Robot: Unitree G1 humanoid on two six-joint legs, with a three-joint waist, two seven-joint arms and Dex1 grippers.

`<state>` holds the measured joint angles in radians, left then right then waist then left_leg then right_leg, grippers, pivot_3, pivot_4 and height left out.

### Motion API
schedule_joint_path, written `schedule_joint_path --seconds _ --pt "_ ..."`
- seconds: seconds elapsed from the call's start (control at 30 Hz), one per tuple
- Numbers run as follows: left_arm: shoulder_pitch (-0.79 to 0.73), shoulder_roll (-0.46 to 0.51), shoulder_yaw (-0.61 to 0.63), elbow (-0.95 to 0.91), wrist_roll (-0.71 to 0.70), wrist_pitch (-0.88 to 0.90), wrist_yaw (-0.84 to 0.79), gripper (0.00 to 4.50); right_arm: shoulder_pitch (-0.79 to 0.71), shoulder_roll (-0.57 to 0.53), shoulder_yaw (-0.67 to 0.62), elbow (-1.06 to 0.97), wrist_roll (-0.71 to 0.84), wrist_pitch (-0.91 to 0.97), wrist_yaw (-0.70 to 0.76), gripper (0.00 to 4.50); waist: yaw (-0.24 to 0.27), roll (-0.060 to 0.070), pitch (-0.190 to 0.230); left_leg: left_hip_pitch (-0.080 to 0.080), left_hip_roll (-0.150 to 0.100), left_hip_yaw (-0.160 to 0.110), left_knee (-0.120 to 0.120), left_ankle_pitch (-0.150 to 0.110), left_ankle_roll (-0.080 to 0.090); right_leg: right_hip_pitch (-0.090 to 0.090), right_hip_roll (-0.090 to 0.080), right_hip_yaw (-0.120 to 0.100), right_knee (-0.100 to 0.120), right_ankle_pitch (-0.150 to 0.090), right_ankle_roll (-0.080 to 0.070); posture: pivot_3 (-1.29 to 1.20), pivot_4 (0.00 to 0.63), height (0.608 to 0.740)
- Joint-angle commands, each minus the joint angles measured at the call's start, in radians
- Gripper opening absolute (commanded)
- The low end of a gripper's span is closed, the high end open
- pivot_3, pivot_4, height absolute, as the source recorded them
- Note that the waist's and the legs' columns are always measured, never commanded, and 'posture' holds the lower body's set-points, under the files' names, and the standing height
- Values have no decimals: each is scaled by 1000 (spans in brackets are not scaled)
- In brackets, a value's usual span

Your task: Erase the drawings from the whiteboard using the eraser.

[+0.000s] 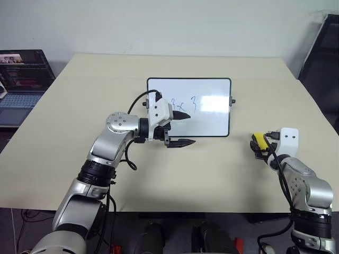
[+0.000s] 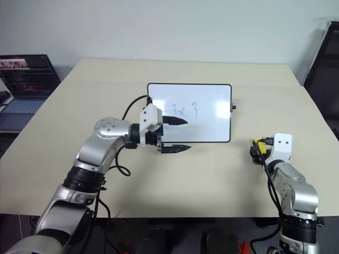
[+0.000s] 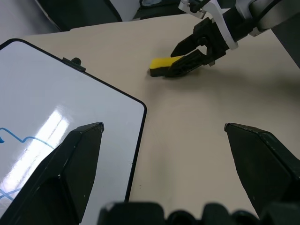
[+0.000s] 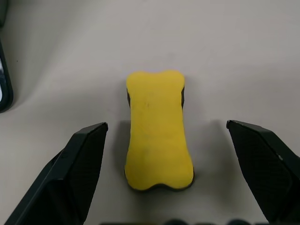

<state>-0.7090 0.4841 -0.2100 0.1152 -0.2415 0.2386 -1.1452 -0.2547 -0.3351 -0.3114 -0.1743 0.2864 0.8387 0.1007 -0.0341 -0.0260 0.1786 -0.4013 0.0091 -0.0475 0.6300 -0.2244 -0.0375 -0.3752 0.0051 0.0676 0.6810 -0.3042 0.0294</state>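
Observation:
My right gripper has its fingers low on either side of the yellow eraser, so it should close. Closing now would hold the eraser.
The whiteboard [image 1: 206, 114] stands tilted up at the middle of the table, with blue drawings [image 1: 183, 106] near its center. My left gripper [image 1: 183, 129] is open and points to the right at the board's near-left corner. One finger [image 1: 179, 116] is over the board just below the marks, and the other sits off its near edge. The yellow eraser [image 4: 157, 129] with a dark underside lies on the table to the right of the board. My right gripper [image 1: 259, 146] is open with a finger on either side of it, apart from it.
An open laptop [image 1: 21, 79] stands off the table's left side. A dark frame [image 1: 323, 53] rises at the far right. The beige table [image 1: 222, 174] is bare between the board and its near edge.

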Motion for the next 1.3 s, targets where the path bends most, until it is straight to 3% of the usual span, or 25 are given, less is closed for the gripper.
schedule_joint_path --seconds 0.03,0.17,0.27,0.53,0.77,1.07,1.3 --pt "-14 -2 8 -48 -4 0 7 4500 -23 -8 -11 9 -9 -39 -1 4466 1 0 0 0 0 0 0 0 0 0 0 0 0 0 0 0 150 740" --pt "-11 -1 7 -48 -2 -1 7 4500 -40 -15 -8 37 -12 -47 -4 4466 0 0 0 0 0 0 0 0 0 0 0 0 0 0 0 0 150 740" --pt "-7 2 6 -47 -1 -3 5 4500 -42 -15 -5 47 -14 -48 -4 3867 0 0 0 0 0 0 0 0 0 0 0 0 0 0 0 0 150 740" --pt "8 8 11 -49 -1 -4 7 4500 -39 -10 -1 43 -17 -35 -4 1139 1 0 0 0 0 0 0 0 0 0 0 0 0 0 0 0 150 740" --pt "42 5 51 -87 7 82 124 4500 -12 -18 6 -20 -11 -13 6 1068 1 0 0 0 0 -1 0 0 0 0 0 0 0 0 0 0 150 740" --pt "192 -4 85 -281 37 273 363 4500 56 -31 133 -327 20 80 53 1068 -4 0 0 0 1 -2 0 0 0 0 0 2 1 0 0 0 150 740" --pt "173 -9 111 -328 24 387 455 4500 -95 -57 266 -385 0 103 83 1067 -4 0 0 0 0 -1 1 0 0 0 0 1 0 0 0 0 150 740"
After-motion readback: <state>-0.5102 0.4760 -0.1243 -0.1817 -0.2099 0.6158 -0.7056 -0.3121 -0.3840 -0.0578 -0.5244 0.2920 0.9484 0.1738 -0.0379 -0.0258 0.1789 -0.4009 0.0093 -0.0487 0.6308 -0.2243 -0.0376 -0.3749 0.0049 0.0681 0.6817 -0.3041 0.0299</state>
